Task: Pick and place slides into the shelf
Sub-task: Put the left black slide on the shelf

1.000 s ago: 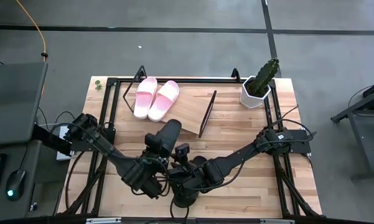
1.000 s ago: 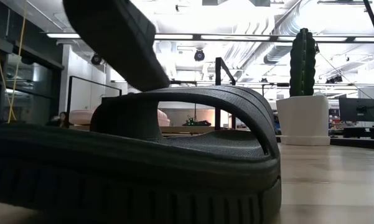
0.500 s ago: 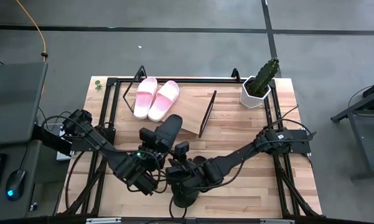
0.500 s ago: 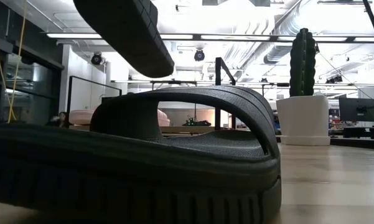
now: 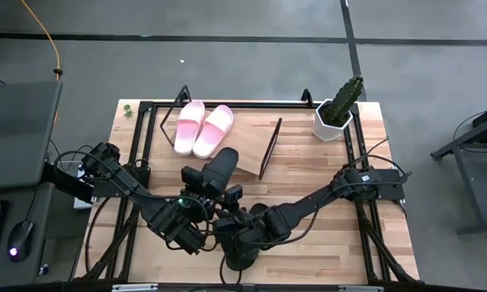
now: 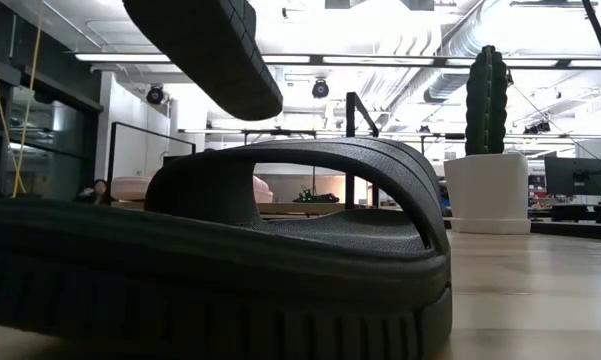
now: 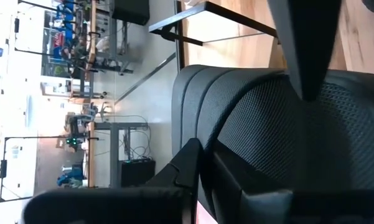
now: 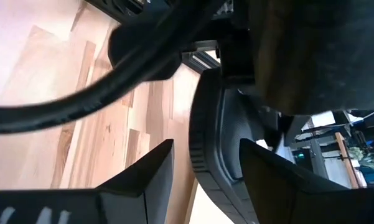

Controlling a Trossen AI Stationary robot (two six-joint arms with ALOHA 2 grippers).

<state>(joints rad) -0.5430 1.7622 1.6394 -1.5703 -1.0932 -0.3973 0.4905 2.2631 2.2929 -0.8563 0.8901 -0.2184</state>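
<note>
The black slide should go on the shelf, so the robot's right gripper should next grab it by its ribbed sole edge [image 8: 213,155].
Two pale pink slides [image 5: 201,128] lie side by side on the shelf's slanted board [image 5: 247,144] at the far side. One black slide [image 5: 220,168] hangs in the air near the shelf, with my left gripper [image 5: 201,201] shut on its strap; its sole [image 6: 210,50] shows high in the low view. A second black slide [image 5: 241,256] lies flat on its sole near the front edge, filling the low view [image 6: 230,260]. My right gripper [image 5: 225,221] is open beside the left one. Its fingers stand on either side of a black slide's ribbed sole edge [image 8: 202,146], and table shows between one finger and that edge. My left gripper pinches the lifted black slide's strap at its edge, between its two fingers. One finger [image 7: 190,163] is outside the strap and the other [image 7: 261,199] on the footbed side. The slide is clear of the table, its toe end toward the shelf.
A cactus in a white pot [image 5: 334,120] stands at the far right corner, also in the low view [image 6: 485,150]. The shelf's black wire frame [image 5: 269,146] rises around the board. Bare wooden tabletop [image 5: 324,186] lies to the right of the arms.
My left gripper has risen a little with the black slide. The slide has tipped from a steep slant to nearer level, its toe end now higher and slightly closer to the shelf. The slide on the table has stayed put.
</note>
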